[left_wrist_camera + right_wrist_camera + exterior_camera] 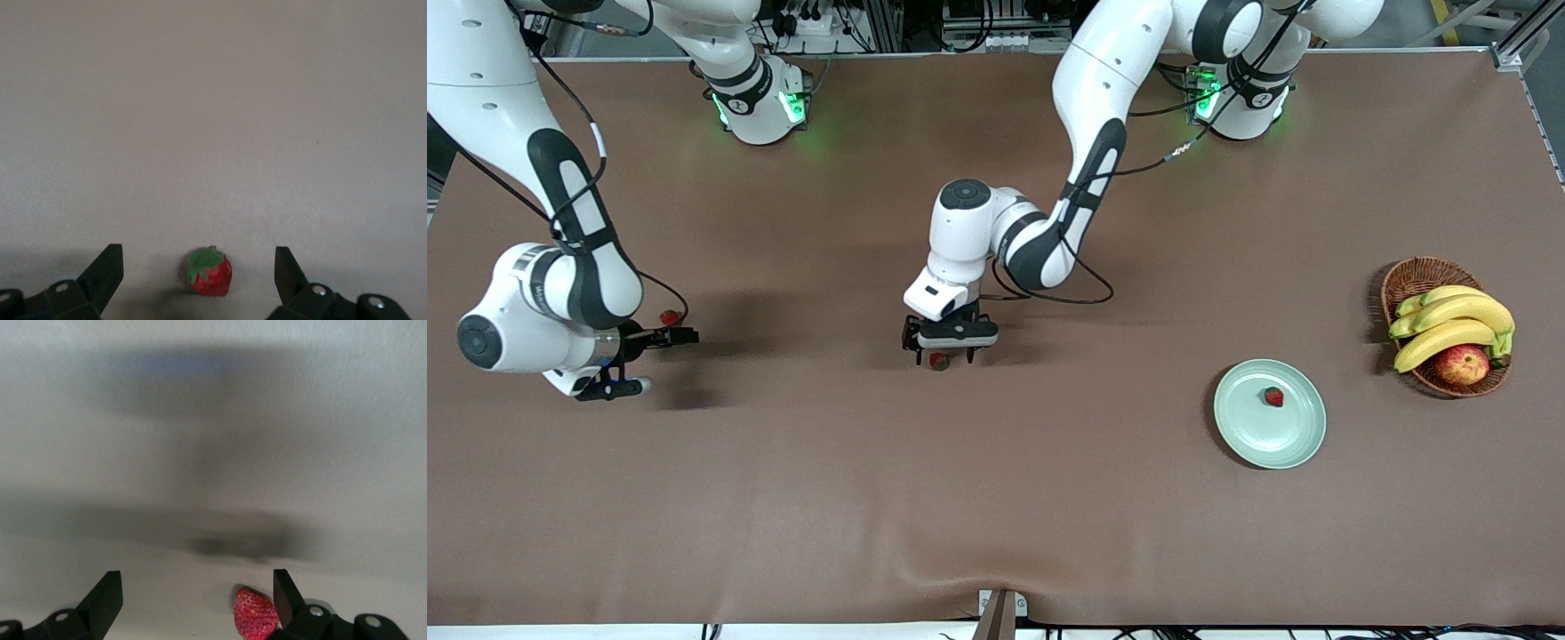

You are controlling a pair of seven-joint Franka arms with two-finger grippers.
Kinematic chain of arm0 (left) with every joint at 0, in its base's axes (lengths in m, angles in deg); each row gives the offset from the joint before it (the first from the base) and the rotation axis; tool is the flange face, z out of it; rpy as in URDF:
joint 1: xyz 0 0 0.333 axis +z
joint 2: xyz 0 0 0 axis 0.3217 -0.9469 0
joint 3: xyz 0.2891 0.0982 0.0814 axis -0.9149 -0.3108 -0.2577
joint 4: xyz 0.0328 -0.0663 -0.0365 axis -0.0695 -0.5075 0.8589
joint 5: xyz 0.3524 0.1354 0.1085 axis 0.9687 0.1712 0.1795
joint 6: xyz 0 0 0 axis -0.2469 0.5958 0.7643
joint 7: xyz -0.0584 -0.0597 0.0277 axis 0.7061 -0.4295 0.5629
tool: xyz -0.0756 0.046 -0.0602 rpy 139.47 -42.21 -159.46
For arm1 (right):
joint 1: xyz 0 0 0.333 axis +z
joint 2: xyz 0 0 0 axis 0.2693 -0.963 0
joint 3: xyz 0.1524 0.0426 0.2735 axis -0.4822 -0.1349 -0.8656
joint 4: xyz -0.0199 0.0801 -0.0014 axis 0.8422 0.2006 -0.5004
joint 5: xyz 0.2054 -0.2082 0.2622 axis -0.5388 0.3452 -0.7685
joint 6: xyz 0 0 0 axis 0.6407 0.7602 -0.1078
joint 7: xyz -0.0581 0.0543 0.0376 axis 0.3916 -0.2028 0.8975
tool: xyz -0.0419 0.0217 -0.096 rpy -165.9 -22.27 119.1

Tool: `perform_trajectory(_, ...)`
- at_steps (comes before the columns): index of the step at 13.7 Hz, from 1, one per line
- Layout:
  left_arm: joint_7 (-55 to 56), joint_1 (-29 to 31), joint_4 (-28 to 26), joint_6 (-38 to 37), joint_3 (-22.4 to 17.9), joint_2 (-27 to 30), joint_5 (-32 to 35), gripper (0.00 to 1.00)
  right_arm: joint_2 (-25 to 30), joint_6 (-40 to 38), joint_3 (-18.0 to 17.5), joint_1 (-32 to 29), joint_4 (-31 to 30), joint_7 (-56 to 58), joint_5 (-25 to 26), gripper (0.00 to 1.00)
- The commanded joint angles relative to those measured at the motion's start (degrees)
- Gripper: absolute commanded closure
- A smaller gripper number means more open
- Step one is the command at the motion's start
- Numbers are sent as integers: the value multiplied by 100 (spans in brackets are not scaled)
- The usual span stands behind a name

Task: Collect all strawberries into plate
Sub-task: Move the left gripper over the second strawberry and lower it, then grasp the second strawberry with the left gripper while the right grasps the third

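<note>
My right gripper must move about 4 cm across, toward the third strawberry so that it sits midway between the fingers, and lower about 1 cm before closing: its finger is above the strawberry's side in the right wrist view and would miss.
One strawberry (1273, 396) lies in the mint-green plate (1249, 431) toward the left arm's end of the table. My left gripper (940, 348) is open and low over a second strawberry (939, 361) at mid-table. In the left wrist view this strawberry (211, 272) sits on the cloth between the open fingers of the gripper (199, 263), touching neither. My right gripper (671, 360) is open and tilted beside the third strawberry (668, 316). In the right wrist view that strawberry (255, 621) lies close against one finger of the gripper (198, 587).
A wicker basket (1409, 280) with bananas (1454, 322) and a red-yellow apple (1463, 364) stands beside the plate, at the left arm's end of the table. Brown cloth covers the table.
</note>
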Motion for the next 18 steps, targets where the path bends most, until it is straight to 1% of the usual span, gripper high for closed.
perform_trajectory(1,-104,-413,204,59,-497,-402,181,0,340,101,35,-88,-362,192,188,0)
perform_trajectory(2,-104,-467,204,59,-577,-455,234,0,349,92,70,-88,-371,271,215,0)
perform_trajectory(5,-95,-485,213,59,-604,-491,384,0,341,75,106,-88,-440,298,224,0)
perform_trajectory(8,-43,-485,371,68,-726,-648,384,0,332,101,132,-132,-546,377,338,0)
perform_trajectory(11,19,-485,442,68,-736,-719,384,0,341,119,132,-132,-652,377,365,0)
perform_trajectory(13,19,-485,442,68,-736,-719,384,0,341,119,132,-141,-661,377,592,0)
perform_trajectory(14,37,-485,442,68,-736,-719,375,0,332,119,132,-141,-669,377,611,2)
perform_trajectory(15,106,-485,442,68,-736,-719,375,9,323,119,132,-141,-670,377,620,8)
perform_trajectory(16,272,-494,442,68,-736,-719,375,25,323,127,132,-141,-670,377,620,12)
perform_trajectory(17,465,-511,450,68,-727,-711,375,47,323,127,132,-141,-670,377,620,18)
perform_trajectory(18,641,-520,450,68,-735,-702,375,74,306,136,132,-141,-670,360,620,24)
